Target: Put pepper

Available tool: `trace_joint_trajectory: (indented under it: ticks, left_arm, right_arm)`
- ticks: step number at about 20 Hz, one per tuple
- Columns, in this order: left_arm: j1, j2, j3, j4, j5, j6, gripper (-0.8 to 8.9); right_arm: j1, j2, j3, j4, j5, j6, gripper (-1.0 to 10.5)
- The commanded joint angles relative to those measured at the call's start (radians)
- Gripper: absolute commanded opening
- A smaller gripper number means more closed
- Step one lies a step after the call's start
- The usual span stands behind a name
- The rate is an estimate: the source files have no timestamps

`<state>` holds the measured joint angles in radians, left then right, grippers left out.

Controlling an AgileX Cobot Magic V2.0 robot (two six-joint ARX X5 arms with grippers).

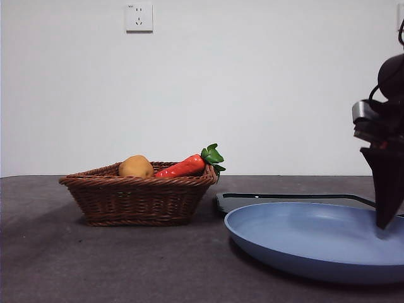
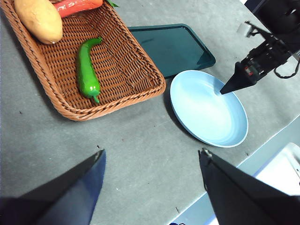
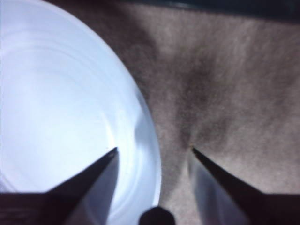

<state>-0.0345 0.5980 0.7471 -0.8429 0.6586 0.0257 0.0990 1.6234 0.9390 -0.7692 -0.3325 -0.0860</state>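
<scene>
The plate needs to go onto the dark-green tray (image 1: 284, 199) for the pepper, so my right gripper should pick up the plate by its rim next.
The dark-green pepper (image 2: 86, 70) lies inside the wicker basket (image 2: 140, 70), near its middle; in the front view the basket's wall (image 1: 139, 199) hides it. My left gripper (image 2: 152, 151) is open and empty, high above the grey table, apart from the basket. My right gripper (image 3: 153, 149) is open and empty, with its jaws astride the rim of the blue plate (image 3: 61, 103). It shows in the front view (image 1: 385, 221) at the plate's right side (image 1: 303, 233), and in the left wrist view (image 2: 224, 90) at the plate's rim (image 2: 206, 112).
The basket also holds a tan potato (image 2: 38, 19) (image 1: 136, 166) and a red-orange vegetable with green leaves (image 2: 75, 5) (image 1: 186, 165). A dark-green tray (image 2: 171, 47) (image 1: 284, 197) lies flat behind the plate. The table's edge (image 2: 262, 145) runs close to the plate.
</scene>
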Motion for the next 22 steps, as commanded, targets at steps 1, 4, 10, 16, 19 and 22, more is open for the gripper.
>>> trace_joint_trajectory:
  ticks: [1,4,10,16,19,22]
  left_arm:
    - [0.001,0.002,0.014,0.02,0.003,-0.003,3.5]
    - [0.002,0.002,0.014,0.028,0.003,-0.003,3.5]
    - [0.001,0.002,0.014,0.053,-0.004,-0.005,3.5]
    - [-0.039,0.097,0.036,0.141,-0.058,-0.042,3.48]
    - [-0.113,0.223,0.092,0.198,-0.119,-0.049,3.48]
    - [-0.211,0.387,0.189,0.233,-0.228,-0.049,3.48]
  right_arm:
    - [0.006,0.034,0.016,0.007,0.002,-0.002,1.6]
    - [0.006,0.037,0.016,0.006,0.001,-0.002,0.5]
    - [0.006,0.026,0.016,-0.008,-0.002,0.01,0.1]
    - [0.005,-0.198,0.018,-0.105,-0.002,0.011,0.1]
    - [-0.004,-0.378,0.018,-0.115,-0.002,0.039,0.1]
    - [-0.017,-0.518,0.036,-0.15,-0.001,0.052,0.1]
